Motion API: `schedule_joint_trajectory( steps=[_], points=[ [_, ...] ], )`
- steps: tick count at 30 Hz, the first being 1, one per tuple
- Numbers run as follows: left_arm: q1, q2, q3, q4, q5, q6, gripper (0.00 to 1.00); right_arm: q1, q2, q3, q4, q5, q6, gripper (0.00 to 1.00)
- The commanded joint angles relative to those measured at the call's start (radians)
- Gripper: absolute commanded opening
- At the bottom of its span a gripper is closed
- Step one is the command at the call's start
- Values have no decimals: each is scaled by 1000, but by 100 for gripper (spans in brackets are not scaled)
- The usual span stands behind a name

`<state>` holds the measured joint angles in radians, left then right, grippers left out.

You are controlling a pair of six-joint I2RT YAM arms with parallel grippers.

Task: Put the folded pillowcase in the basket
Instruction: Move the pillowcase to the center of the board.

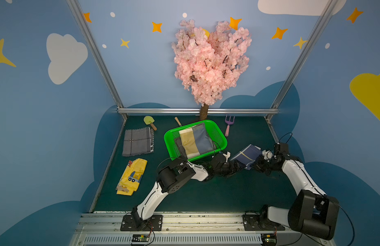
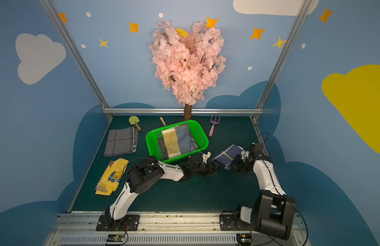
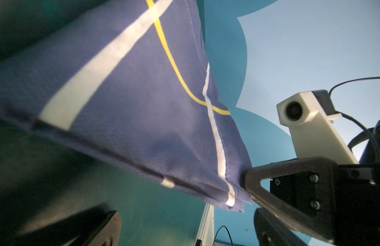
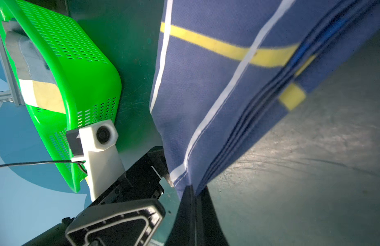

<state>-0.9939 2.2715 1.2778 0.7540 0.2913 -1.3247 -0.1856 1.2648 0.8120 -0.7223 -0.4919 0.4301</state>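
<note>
My left gripper grips the pillowcase's free edge opposite my right gripper next, to carry the folded pillowcase spread into the basket (image 1: 216, 135).
The folded pillowcase (image 1: 247, 154) (image 2: 228, 155) is navy with white and yellow stripes. It hangs tilted above the table, just right of the basket (image 1: 216, 135) (image 2: 199, 135). My right gripper (image 1: 257, 162) (image 4: 194, 189) is shut on its near right corner, and the stacked folds (image 4: 216, 95) fan out from the jaws. My left gripper (image 1: 238, 167) (image 3: 184, 228) stands open at the cloth's near left edge (image 3: 131, 106), with table, metal rail and blue wall showing between its fingers. The green basket holds a cream, tan and blue folded cloth (image 1: 195, 141).
A grey checked cloth (image 1: 138, 141) and a yellow truck-print cloth (image 1: 132, 176) lie at the left. Along the back stand a toy shovel (image 1: 149, 122), a wooden handle (image 1: 178, 121), a purple fork (image 1: 228, 125) and the tree trunk (image 1: 204, 112). A metal rail (image 1: 272, 132) borders the right edge.
</note>
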Motion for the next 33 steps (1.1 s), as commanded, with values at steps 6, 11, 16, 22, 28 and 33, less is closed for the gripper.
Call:
schedule_joint_trajectory(
  steps=[6,11,16,22,28,33],
  points=[
    [-26,9,21,-27,-108,-44,100,35,-123,-76,-66,-25,8,0],
    [-28,21,23,-18,-113,-70,100,67,-181,-134,-68,-29,26,0],
    [-29,28,26,5,-107,-77,76,89,-240,-199,-62,-34,48,0],
    [-40,16,20,-13,-100,-78,3,100,-264,-223,-78,-39,36,8],
    [-59,-79,7,-198,-133,12,3,98,-281,-203,-99,-22,42,97],
    [-75,-175,42,-446,-133,147,3,96,-287,-100,-139,12,48,99]
  ],
)
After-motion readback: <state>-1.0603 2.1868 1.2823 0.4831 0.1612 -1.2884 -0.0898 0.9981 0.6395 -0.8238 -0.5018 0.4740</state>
